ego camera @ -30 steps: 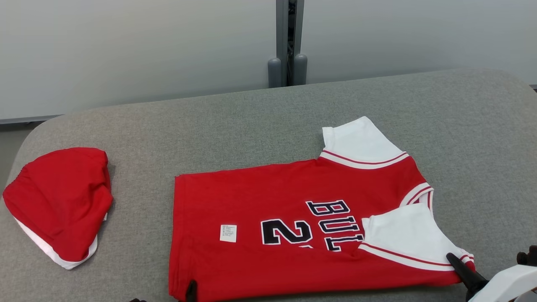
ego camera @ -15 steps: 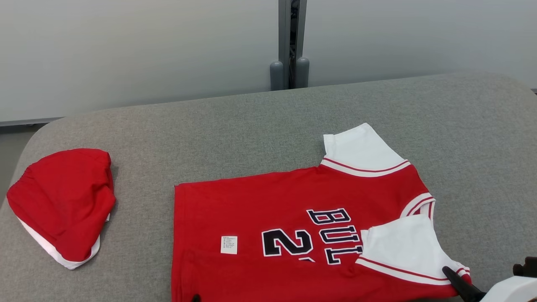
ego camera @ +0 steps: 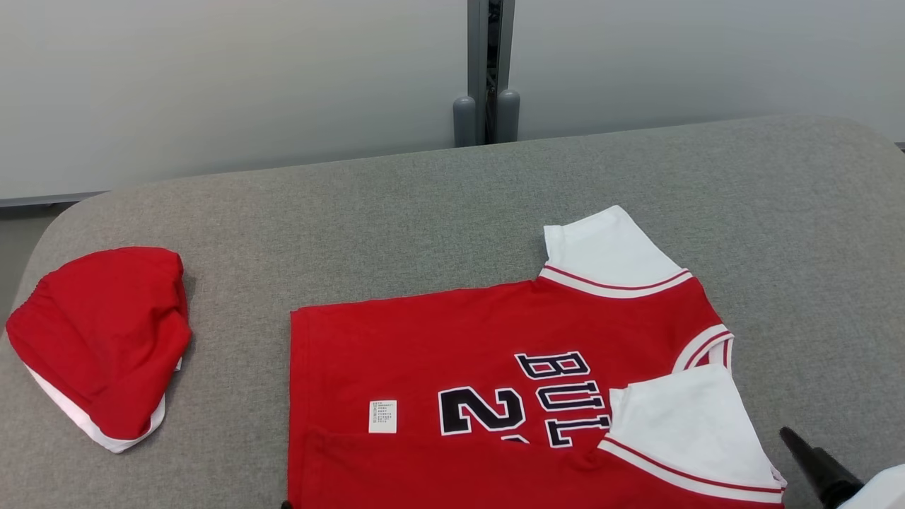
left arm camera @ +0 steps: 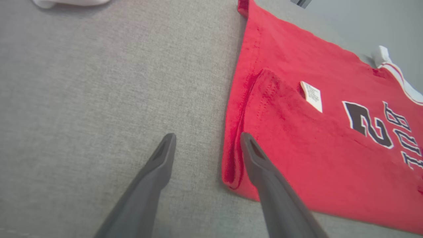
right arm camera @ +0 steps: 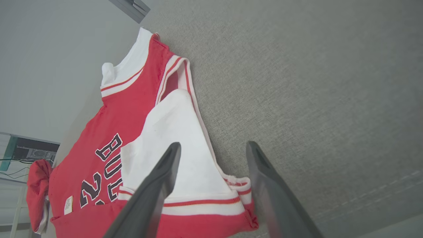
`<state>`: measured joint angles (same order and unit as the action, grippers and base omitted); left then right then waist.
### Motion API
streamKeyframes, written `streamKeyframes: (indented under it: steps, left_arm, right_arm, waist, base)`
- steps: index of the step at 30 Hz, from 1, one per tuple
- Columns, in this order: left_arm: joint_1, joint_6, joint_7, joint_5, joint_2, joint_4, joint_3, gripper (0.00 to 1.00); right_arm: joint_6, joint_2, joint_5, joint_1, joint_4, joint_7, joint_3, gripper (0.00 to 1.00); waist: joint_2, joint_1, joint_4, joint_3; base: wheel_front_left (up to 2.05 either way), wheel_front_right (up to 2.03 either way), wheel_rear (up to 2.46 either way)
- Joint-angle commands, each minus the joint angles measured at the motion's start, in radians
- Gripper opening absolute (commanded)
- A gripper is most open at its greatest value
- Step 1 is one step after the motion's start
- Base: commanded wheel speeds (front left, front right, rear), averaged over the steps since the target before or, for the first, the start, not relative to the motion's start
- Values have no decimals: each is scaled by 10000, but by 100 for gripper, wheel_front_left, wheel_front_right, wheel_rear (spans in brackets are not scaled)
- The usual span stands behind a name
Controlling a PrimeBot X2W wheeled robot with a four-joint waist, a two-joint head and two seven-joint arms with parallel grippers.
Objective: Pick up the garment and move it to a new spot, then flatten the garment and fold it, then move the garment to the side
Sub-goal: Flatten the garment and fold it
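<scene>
The jersey's body (ego camera: 407, 352) lies flat, but the corner of its hem opposite the jersey's fold curls up. My left gripper should pinch the jersey there next, by its hem corner (ego camera: 298, 317).
The garment (ego camera: 495, 367) is a red jersey with white sleeves and black lettering, lying flat on the grey padded table (ego camera: 396, 212), its near long edge folded over onto itself. In the left wrist view my left gripper (left arm camera: 206, 138) stands open over the garment's (left arm camera: 314, 142) hem corner, one finger above the red cloth, the other above bare table. My right gripper (right arm camera: 213, 147) is open above the white sleeve cuff of the garment (right arm camera: 132, 109), holding nothing. One dark finger (ego camera: 816, 466) of it shows at the head view's lower right, just off the sleeve.
A bundled red piece with white trim (ego camera: 102, 339) lies near the table's left edge. A grey post (ego camera: 486, 106) stands behind the table's rounded far edge against a pale wall. Bare grey table stretches behind and to the right of the jersey.
Both grippers have opened and let go of the folded near edge. The right finger has drawn back to the right off the sleeve; the left fingertip has sunk almost out of the head view.
</scene>
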<state>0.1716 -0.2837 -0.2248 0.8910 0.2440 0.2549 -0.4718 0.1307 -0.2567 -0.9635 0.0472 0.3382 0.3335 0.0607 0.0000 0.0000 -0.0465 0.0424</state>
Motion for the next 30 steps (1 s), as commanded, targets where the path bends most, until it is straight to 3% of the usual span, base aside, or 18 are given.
streamKeyframes:
  steps: [1,6,9,14,19,30]
  left_arm:
    - [-101,-139,-119,-104,54,-125,188,100]
    - [-626,-560,-383,-1159,452,-857,975,100]
    - [-1153,-730,-407,-2390,444,-1914,1742,100]
    - [-1695,-474,-391,-4316,-197,-3155,2619,100]
    - [-1849,-312,-393,-5786,-866,-3266,2945,100]
    - [-1566,668,-394,-6931,-1639,-2200,3139,100]
  right_arm:
    - [1,-59,198,-199,-100,-150,255,100]
    - [1,-214,1086,-735,-671,-1123,1003,100]
    - [1,-440,1993,-1126,-1347,-2251,1111,100]
    - [1,-441,3019,-1648,-2370,-3956,606,100]
    - [1,-335,4184,-1920,-2911,-5461,-233,100]
    - [1,102,6345,-1841,-2753,-6013,-1791,100]
  waist:
    - [0,0,7,8]
    - [0,0,66,46]
    - [0,0,100,106]
    - [0,0,-1,242]
    - [0,0,-256,320]
    - [0,0,-578,486]
  base:
    - [0,0,0]
    - [0,0,0]
    - [0,0,0]
    - [0,0,0]
    - [0,0,0]
    - [0,0,0]
